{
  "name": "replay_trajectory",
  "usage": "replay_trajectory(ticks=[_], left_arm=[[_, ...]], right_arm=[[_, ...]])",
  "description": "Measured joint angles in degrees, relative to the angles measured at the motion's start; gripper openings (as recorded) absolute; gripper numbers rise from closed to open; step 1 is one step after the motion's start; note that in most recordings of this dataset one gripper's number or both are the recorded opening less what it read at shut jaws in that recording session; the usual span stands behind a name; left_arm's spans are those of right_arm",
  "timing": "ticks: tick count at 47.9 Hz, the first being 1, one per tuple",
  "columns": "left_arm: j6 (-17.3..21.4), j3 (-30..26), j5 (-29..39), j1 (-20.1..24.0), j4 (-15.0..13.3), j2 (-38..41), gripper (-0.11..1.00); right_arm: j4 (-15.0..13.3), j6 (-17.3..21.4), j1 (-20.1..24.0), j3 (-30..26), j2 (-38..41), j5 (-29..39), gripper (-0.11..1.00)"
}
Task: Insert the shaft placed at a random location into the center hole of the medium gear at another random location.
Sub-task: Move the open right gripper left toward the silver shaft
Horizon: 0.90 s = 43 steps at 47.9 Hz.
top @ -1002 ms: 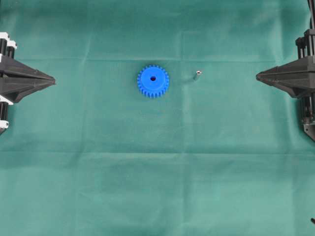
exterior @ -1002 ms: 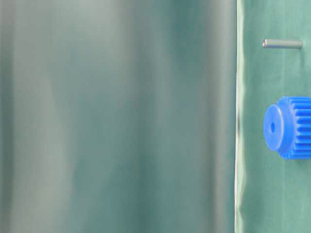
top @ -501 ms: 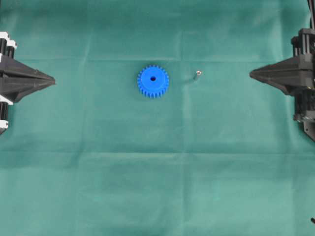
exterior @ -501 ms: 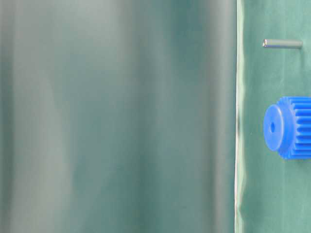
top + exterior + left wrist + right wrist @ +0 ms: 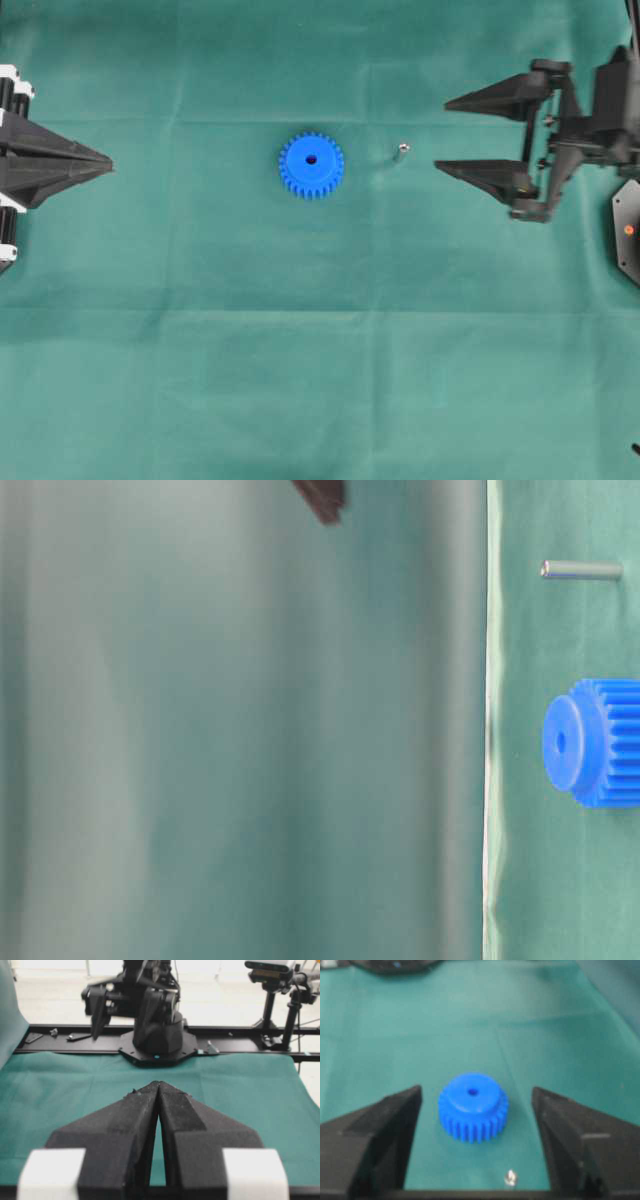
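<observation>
My right gripper will next pick up the shaft by its upper end (image 5: 404, 148), so that the shaft's lower end stays free to enter the gear's center hole (image 5: 311, 159).
The blue medium gear (image 5: 311, 165) lies flat on the green cloth, its center hole (image 5: 311, 160) facing up; it also shows in the table-level view (image 5: 592, 742) and the right wrist view (image 5: 473, 1106). The small silvery shaft (image 5: 401, 151) stands on end to the gear's right, also in the table-level view (image 5: 581, 570) and at the bottom of the right wrist view (image 5: 510, 1177). My right gripper (image 5: 443, 135) is open and empty, its tips just right of the shaft. My left gripper (image 5: 108, 160) is shut and empty at the far left, also in the left wrist view (image 5: 158, 1085).
The green cloth (image 5: 320, 350) covers the whole table. The right arm's base (image 5: 157, 1035) stands at the far edge in the left wrist view, with a black rail behind it. A dark fingertip (image 5: 322, 498) shows at the top of the table-level view.
My right gripper has opened wide and moved left toward the shaft. The left gripper, the gear and the shaft have not moved.
</observation>
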Motion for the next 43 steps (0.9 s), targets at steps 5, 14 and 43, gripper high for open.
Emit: replay_trajectory(ticks=[5, 14, 43], left_arm=[[0.0, 0.0, 0.4, 0.0, 0.1, 0.0, 0.0], [-0.1, 0.0, 0.8, 0.0, 0.1, 0.0, 0.0], [0.0, 0.0, 0.9, 0.0, 0.1, 0.4, 0.0]], right_arm=[[0.1, -0.4, -0.6, 0.1, 7.2, -5.5, 0.79], [1.3, -0.4, -1.7, -0.1, 17.4, -12.2, 0.79], [2.7, -0.4, -3.7, -4.3, 33.5, -16.9, 0.78]])
